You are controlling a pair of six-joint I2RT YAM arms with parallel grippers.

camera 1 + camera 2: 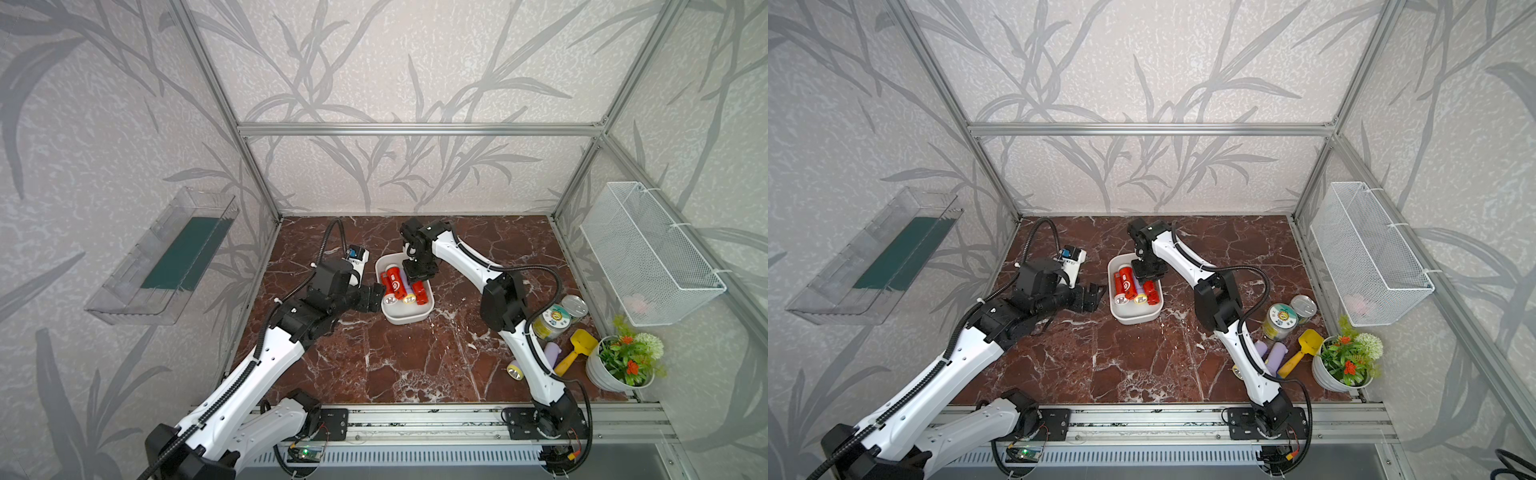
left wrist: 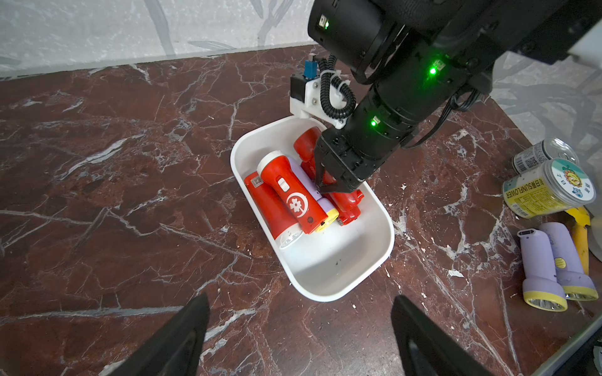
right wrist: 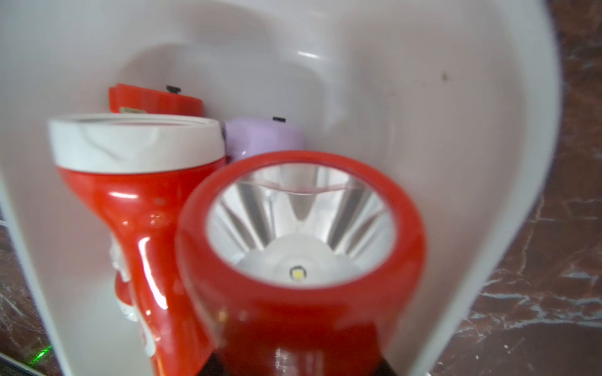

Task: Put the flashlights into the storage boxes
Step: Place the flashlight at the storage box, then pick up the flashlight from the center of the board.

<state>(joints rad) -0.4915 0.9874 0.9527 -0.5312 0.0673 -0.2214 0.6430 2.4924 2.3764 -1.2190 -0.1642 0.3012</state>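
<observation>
My fingers are holding the red flashlight (image 3: 299, 293) inside the white storage box's rim (image 3: 544, 134), so it is time for my right gripper to let the red flashlight go.
The white storage box (image 1: 409, 320) (image 1: 1136, 320) (image 2: 325, 276) sits mid-table and holds several flashlights, among them a red one with a white emblem (image 2: 293, 198) and a lavender one (image 2: 321, 203). My right gripper (image 1: 419, 276) (image 2: 327, 188) reaches down into the box, shut on a red flashlight (image 2: 345, 201) (image 3: 299, 293) whose lens faces the right wrist camera. Just left of the box, my left gripper (image 1: 374, 297) (image 2: 301, 325) is open and empty. Two lavender flashlights (image 2: 540, 270) (image 2: 568, 260) (image 1: 1277, 357) lie on the table to the right.
Beside the loose lavender flashlights stand a labelled jar (image 1: 550, 320), a tin can (image 1: 575, 306), a yellow toy shovel (image 1: 577, 349) and a potted plant (image 1: 623, 365). A wire basket (image 1: 648, 253) hangs on the right wall. On the left wall is a clear bin (image 1: 166, 257).
</observation>
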